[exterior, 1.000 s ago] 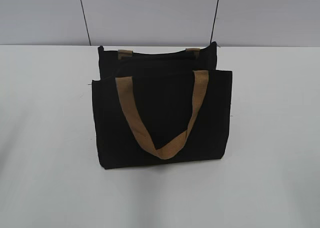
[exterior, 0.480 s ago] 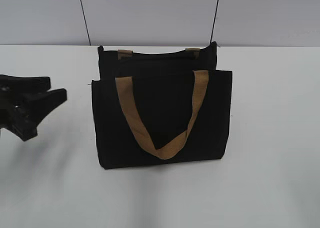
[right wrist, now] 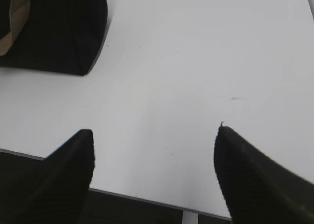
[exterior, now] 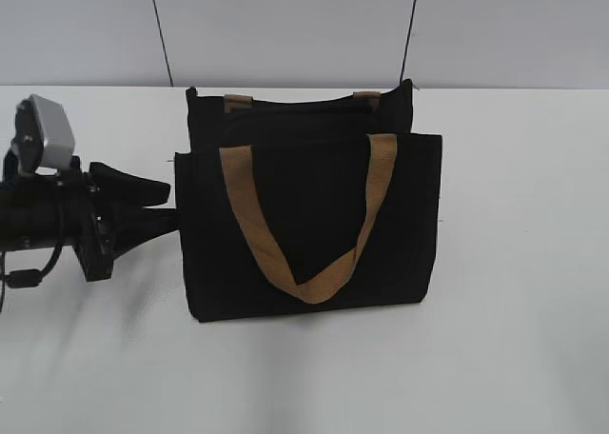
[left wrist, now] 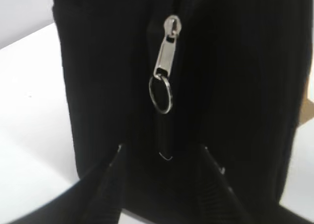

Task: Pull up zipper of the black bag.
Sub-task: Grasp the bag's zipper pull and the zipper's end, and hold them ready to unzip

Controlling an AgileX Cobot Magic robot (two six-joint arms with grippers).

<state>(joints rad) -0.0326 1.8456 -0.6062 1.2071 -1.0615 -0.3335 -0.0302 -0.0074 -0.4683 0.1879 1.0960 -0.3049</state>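
The robot's left gripper should hold the zipper taut next, so it needs to grab the zipper's end tab below its metal ring (left wrist: 161, 94).
The black bag (exterior: 314, 225) stands upright on the white table, with tan strap handles (exterior: 314, 286) hanging down its front. My left gripper (exterior: 173, 206) is open, with its fingertips at the bag's left end. In the left wrist view the open fingers (left wrist: 162, 153) sit on either side of the zipper's black end tab, in front of the bag's end (left wrist: 235, 86), just below the silvery pull tab (left wrist: 164, 52) and its metal ring (left wrist: 161, 94). The zipper's black end tab is between the fingers. My right gripper (right wrist: 154, 135) is open and empty over bare table, out of the exterior view.
The white table (exterior: 514, 339) runs all round the bag, with a grey wall behind it. In the right wrist view the table's front edge (right wrist: 147, 197) lies under the fingers and a corner of the bag (right wrist: 73, 42) shows at the top left.
My left arm came in from the left and moved right until its open fingers reached the bag's left end. The bag has not moved.
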